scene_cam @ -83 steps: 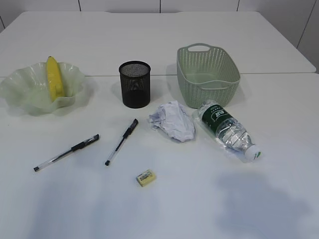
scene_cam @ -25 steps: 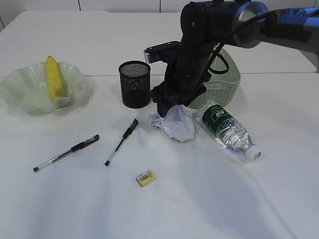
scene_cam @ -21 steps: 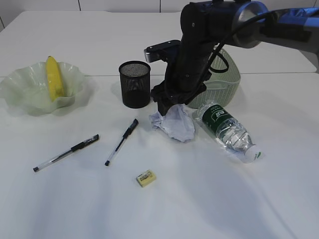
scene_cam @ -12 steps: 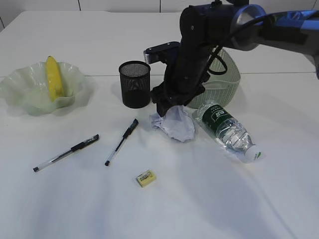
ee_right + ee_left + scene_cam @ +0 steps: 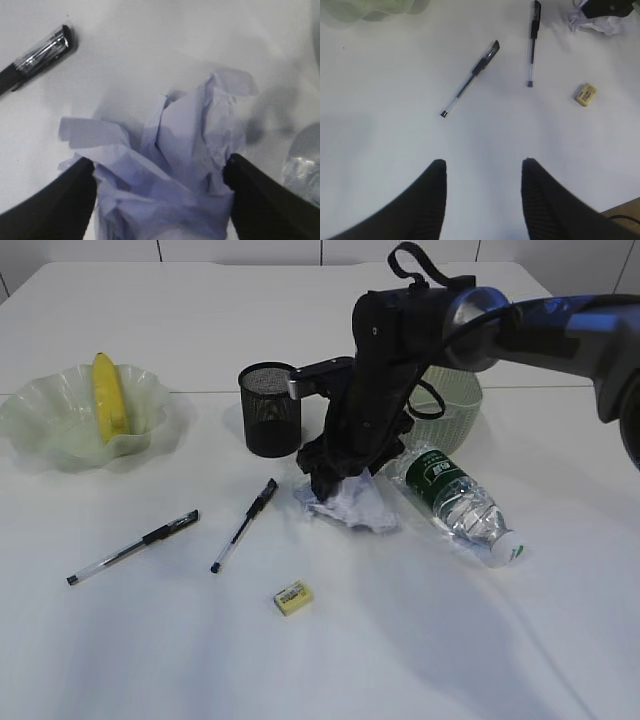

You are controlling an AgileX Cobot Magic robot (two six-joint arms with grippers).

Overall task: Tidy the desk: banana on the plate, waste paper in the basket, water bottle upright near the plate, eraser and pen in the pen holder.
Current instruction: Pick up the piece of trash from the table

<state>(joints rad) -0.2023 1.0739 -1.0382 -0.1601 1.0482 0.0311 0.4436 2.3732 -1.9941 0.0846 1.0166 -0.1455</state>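
Note:
The crumpled waste paper has loose edges that spread out slack over the desk, so my right gripper should grab it next by its raised middle fold (image 5: 162,187).
The crumpled waste paper (image 5: 358,506) lies between the pen holder (image 5: 269,410) and the fallen water bottle (image 5: 455,504). My right gripper (image 5: 333,480) is down on it, open, one finger on each side of the waste paper (image 5: 170,160). The banana (image 5: 108,395) rests in the plate (image 5: 45,435). Two pens (image 5: 135,546) (image 5: 245,523) and the eraser (image 5: 291,597) lie loose on the desk (image 5: 150,640). My left gripper (image 5: 483,162) hangs open over bare desk, nearer than the pens (image 5: 470,85) and the eraser (image 5: 585,94).
The basket (image 5: 450,405) stands behind the right arm, partly hidden by it. The bottle's cap points toward the front right. A pen's cap end (image 5: 42,52) lies left of the paper in the right wrist view.
The right arm has come down and slightly left onto the waste paper, which now looks pressed flatter. Its jaws have kept the same width. Nothing else on the desk has moved.

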